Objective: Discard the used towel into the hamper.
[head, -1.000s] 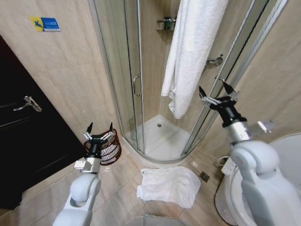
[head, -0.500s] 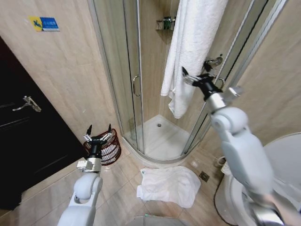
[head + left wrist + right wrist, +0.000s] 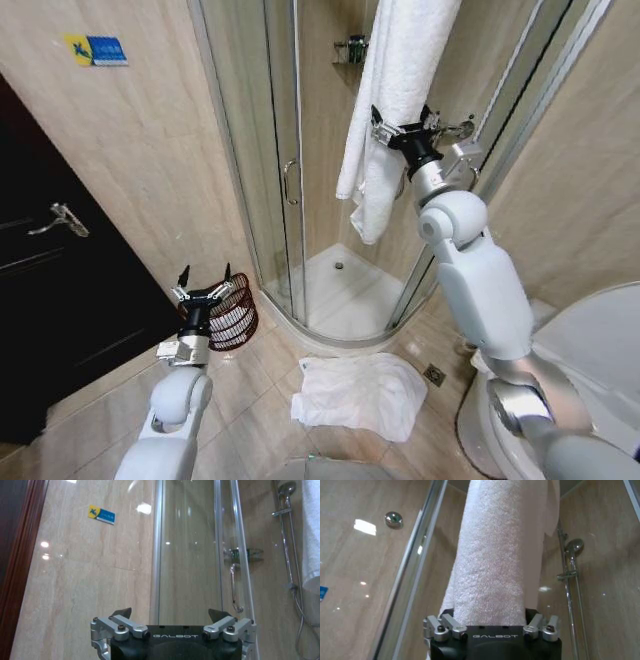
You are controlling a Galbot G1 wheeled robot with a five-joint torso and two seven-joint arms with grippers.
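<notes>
I next grab the white towel's hanging fold with my right gripper, to drop the towel into the hamper [image 3: 235,318].
A long white towel [image 3: 400,60] hangs over the top of the shower enclosure. My right gripper [image 3: 402,122] is raised against it, open, with the towel's hanging fold [image 3: 495,555] between its spread fingers [image 3: 489,617]. The hamper [image 3: 235,318], a small round dark reddish-brown open-weave basket, stands on the floor against the wall beside the shower. My left gripper [image 3: 205,270] is held low, just in front of and above the hamper, pointing up, open and holding nothing [image 3: 170,612].
Another white towel [image 3: 360,395] lies crumpled on the tiled floor before the shower tray. The curved glass shower door [image 3: 270,150] with its handle is at centre, a dark door [image 3: 60,280] at left, a toilet [image 3: 590,350] at right.
My right arm swung up and to the left from beside the shower frame onto the hanging towel, which has shifted slightly left. The left arm has barely moved.
</notes>
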